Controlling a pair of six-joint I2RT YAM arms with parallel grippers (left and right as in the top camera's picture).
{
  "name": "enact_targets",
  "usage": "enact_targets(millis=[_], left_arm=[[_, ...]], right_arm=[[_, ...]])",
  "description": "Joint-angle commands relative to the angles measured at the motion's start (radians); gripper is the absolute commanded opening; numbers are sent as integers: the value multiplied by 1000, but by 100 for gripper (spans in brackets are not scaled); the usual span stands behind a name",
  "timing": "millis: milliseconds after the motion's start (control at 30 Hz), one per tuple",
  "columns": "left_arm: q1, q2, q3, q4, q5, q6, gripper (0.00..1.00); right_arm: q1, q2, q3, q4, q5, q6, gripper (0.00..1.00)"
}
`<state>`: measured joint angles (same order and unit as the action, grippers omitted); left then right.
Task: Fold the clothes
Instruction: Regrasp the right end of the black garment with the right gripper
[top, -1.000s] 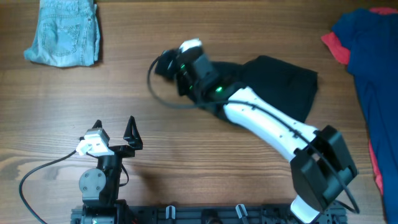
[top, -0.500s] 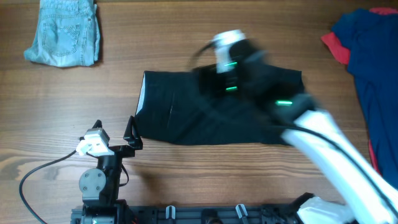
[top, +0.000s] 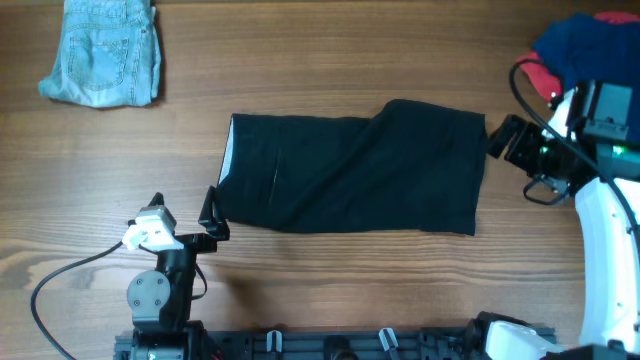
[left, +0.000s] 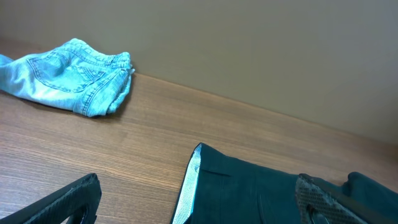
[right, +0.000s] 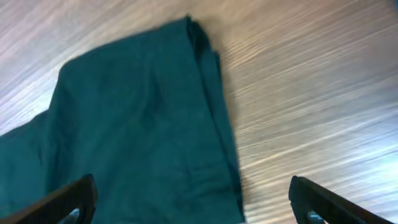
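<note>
My right gripper will grab the black garment by its outer edge (top: 480, 172) next, opposite the pale inner band (top: 227, 152), to fold the garment over itself.
A black garment (top: 350, 170) lies spread flat in the middle of the table, its pale inner band at the left edge. It looks dark teal in the left wrist view (left: 280, 193) and the right wrist view (right: 137, 124). Light blue denim shorts (top: 100, 55) (left: 74, 74) lie folded at the far left. A dark blue garment (top: 585, 45) lies heaped over a red one (top: 540, 78) at the far right. My left gripper (top: 185, 212) (left: 199, 208) stands open just off the black garment's left front corner. My right gripper (top: 503, 140) (right: 196, 208) is open at its right edge, holding nothing.
The table (top: 330, 50) is bare wood between the shorts and the pile at the right. A black cable (top: 60, 280) loops at the front left near the left arm's base. A rail (top: 330, 345) runs along the front edge.
The right arm laid the black garment's left end out flat, let it go, then swept from left to right empty. It now sits at the garment's right edge. The left arm has not moved.
</note>
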<state>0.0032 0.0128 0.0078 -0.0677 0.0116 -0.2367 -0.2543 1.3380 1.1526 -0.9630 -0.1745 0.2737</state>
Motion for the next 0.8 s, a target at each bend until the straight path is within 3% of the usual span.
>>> enact_targets(millis=[0,233,600,767], left_arm=[[7,-9,-2,-5,-10,21,100],[7,-9,-2,-5,-10,21,100],[7,-9,-2,-5,-9,21,100],[7,-9,-2,-5,-10,21,100]], right_arm=[[-10,53,-107,89,-195,-38,100],[-4,201,-179,216,-35,0,99],[79,401,-179,277,-80,-76,92],[89,459,-179,283,-15,-76,89]])
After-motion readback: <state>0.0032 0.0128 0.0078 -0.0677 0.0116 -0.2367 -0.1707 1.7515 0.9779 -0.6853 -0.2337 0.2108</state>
